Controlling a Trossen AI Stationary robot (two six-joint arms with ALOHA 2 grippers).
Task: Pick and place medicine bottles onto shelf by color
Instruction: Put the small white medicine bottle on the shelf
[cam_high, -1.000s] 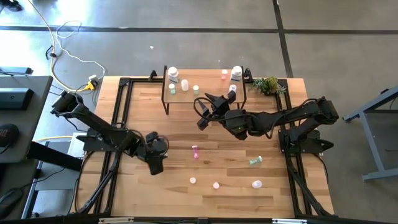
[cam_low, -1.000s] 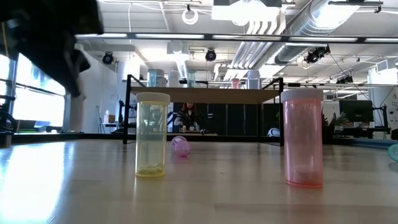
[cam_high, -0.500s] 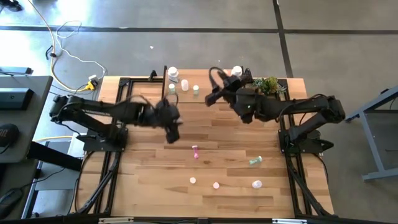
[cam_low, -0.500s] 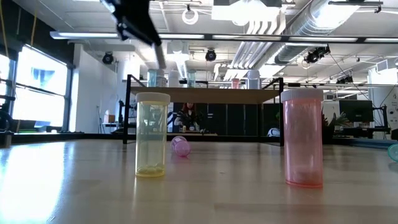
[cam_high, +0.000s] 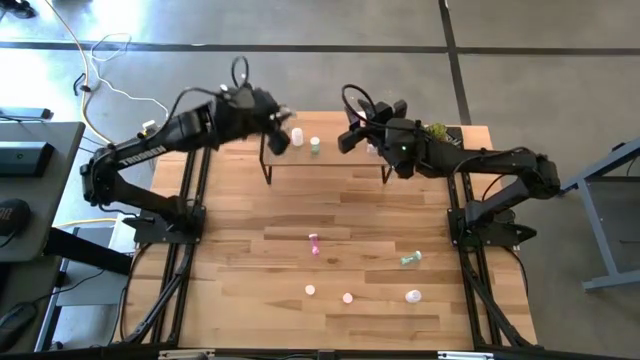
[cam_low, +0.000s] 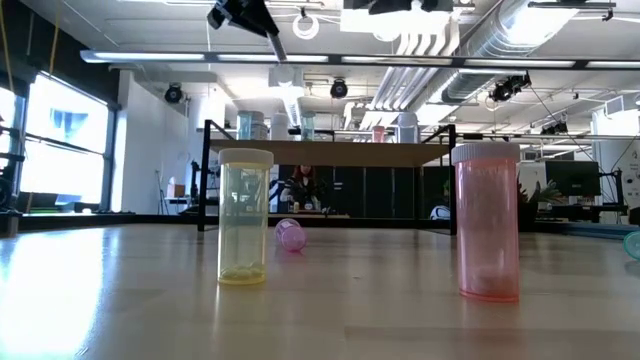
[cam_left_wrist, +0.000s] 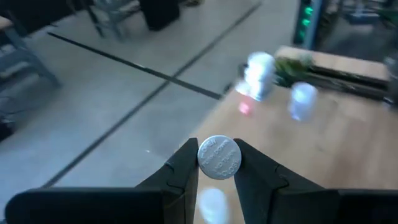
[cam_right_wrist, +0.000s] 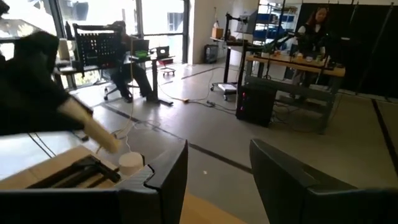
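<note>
The white-capped bottle (cam_left_wrist: 219, 157) hangs high above the shelf board (cam_left_wrist: 249, 127) and would drop if I opened now. My left gripper lowers the bottle next, before releasing it.
The shelf (cam_high: 330, 158) stands at the table's far edge with several small bottles on its board. My left gripper (cam_high: 280, 138) hangs over its left end, shut on a white-capped bottle (cam_left_wrist: 219, 157); in the low view it shows high up (cam_low: 262, 28). My right gripper (cam_high: 350, 137) is level above the shelf's right part, open (cam_right_wrist: 217, 171), nothing between its fingers. On the table, a yellow bottle (cam_low: 245, 215) and a pink bottle (cam_low: 487, 220) stand upright. A pink one (cam_high: 315, 243) and a green one (cam_high: 410, 259) lie on their sides. My left gripper pinches the bottle between its two fingers at the sides of the white cap (cam_left_wrist: 205, 163). The cap's top faces back along the fingers toward the wrist. The bottle is lifted clear of table and shelf; the rest of it is hidden behind the cap.
A green plant sprig (cam_high: 432, 133) sits at the far right corner beside the shelf. Black frame rails (cam_high: 190, 190) run along the table's left and right sides. Bare wood lies between the shelf and the bottles near the front.
My left gripper, still shut, has risen from the table's near left and swung toward the far edge, tipping from pointing down to nearly level, ending over the shelf's left end. My right gripper has moved from in front of the shelf toward the far edge, above the shelf's right part.
</note>
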